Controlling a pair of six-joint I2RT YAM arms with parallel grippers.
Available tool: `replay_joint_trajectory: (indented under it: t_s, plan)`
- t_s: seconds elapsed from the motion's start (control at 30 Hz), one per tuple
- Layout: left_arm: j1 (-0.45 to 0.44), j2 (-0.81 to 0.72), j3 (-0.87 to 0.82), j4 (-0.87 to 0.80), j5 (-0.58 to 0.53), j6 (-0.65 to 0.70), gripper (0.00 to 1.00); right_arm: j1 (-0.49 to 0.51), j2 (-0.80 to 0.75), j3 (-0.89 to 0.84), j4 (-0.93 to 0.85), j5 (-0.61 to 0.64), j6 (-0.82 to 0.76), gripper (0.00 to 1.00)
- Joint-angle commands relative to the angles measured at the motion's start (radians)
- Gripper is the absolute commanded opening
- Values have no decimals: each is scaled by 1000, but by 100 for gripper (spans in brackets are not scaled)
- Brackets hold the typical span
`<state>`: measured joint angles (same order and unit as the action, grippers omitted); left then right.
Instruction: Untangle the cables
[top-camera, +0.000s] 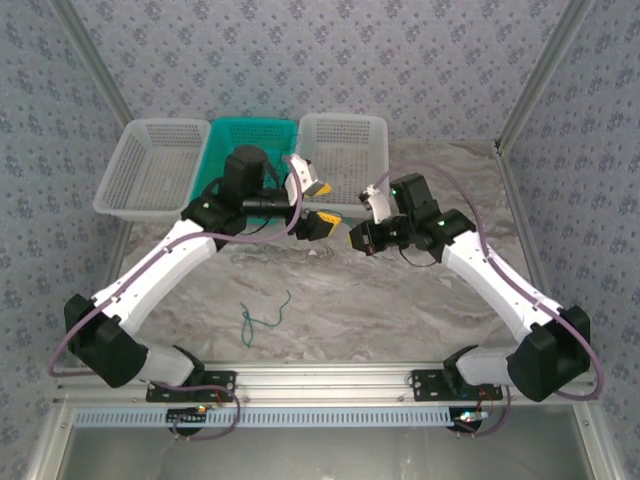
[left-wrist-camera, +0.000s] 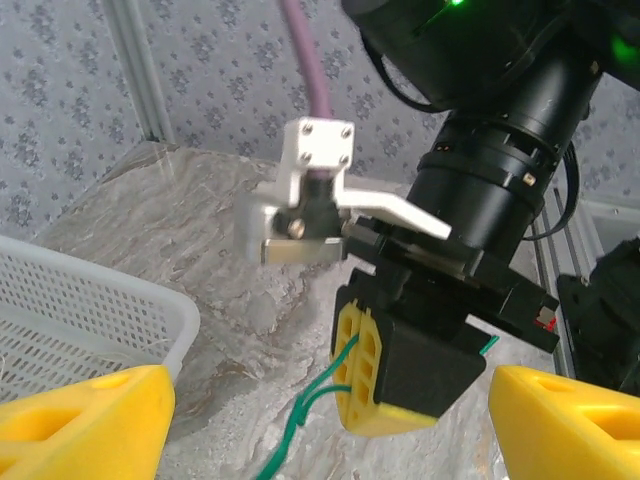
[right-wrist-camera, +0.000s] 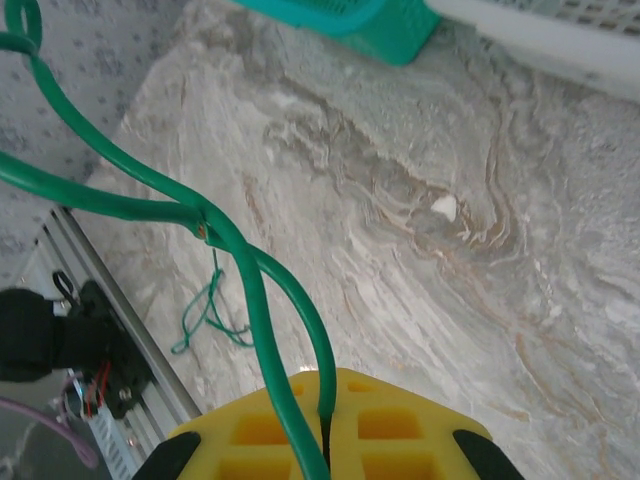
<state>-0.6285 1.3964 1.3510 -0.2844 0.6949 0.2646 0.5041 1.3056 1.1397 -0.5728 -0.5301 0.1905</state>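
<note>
My left gripper reaches the green cable and grabs its doubled piece (top-camera: 345, 223) (left-wrist-camera: 307, 398) beside my right gripper's fingertips next, so that it can take the cable over to the white basket on the left.
My right gripper (right-wrist-camera: 325, 388) is shut on a green cable (right-wrist-camera: 150, 190), pinched between its yellow pads (right-wrist-camera: 400, 425). The strand rises from the pads in a doubled loop toward the upper left. In the left wrist view the same green cable (left-wrist-camera: 298, 420) hangs down from the right gripper (left-wrist-camera: 362, 368). My left gripper (left-wrist-camera: 330, 405) is open, with one yellow finger (left-wrist-camera: 85, 425) on each side of the right gripper and touching nothing. A small tangle of teal-blue and green cables (top-camera: 262, 318) lies on the marble table near the front; the tangle (right-wrist-camera: 205, 310) also appears in the right wrist view.
Three baskets stand in a row at the back: a white one (top-camera: 150, 165), a teal one (top-camera: 255, 140) and another white one (top-camera: 345, 145). The two grippers, left (top-camera: 325, 207) and right (top-camera: 362, 240), meet just in front of them. A metal rail (top-camera: 320, 378) edges the table front.
</note>
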Motion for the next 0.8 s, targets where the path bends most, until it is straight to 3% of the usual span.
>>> replay_joint_trajectory:
  t_s: [0.0, 0.1, 0.17, 0.3, 0.37, 0.6, 0.77]
  plan:
    - [3, 41, 26, -109, 63, 112, 82, 34, 8, 44, -55, 8, -56, 0]
    - [3, 91, 47, -117, 117, 98, 79, 42, 18, 80, -67, 27, -52, 0]
    - [3, 110, 53, -120, 126, 96, 65, 43, 16, 84, -70, 37, -52, 0]
    - [4, 108, 32, -92, 107, 91, 18, 42, 3, 78, -71, 53, -56, 0]
    - [6, 92, 15, -63, 93, 82, 0, 40, -1, 74, -67, 56, -56, 0]
    - [51, -19, -138, 284, 62, -138, 0, 25, 3, 3, -40, 75, -44, 3]
    - [120, -99, -256, 581, 42, -369, 0, -76, 23, -151, 73, 56, 29, 11]
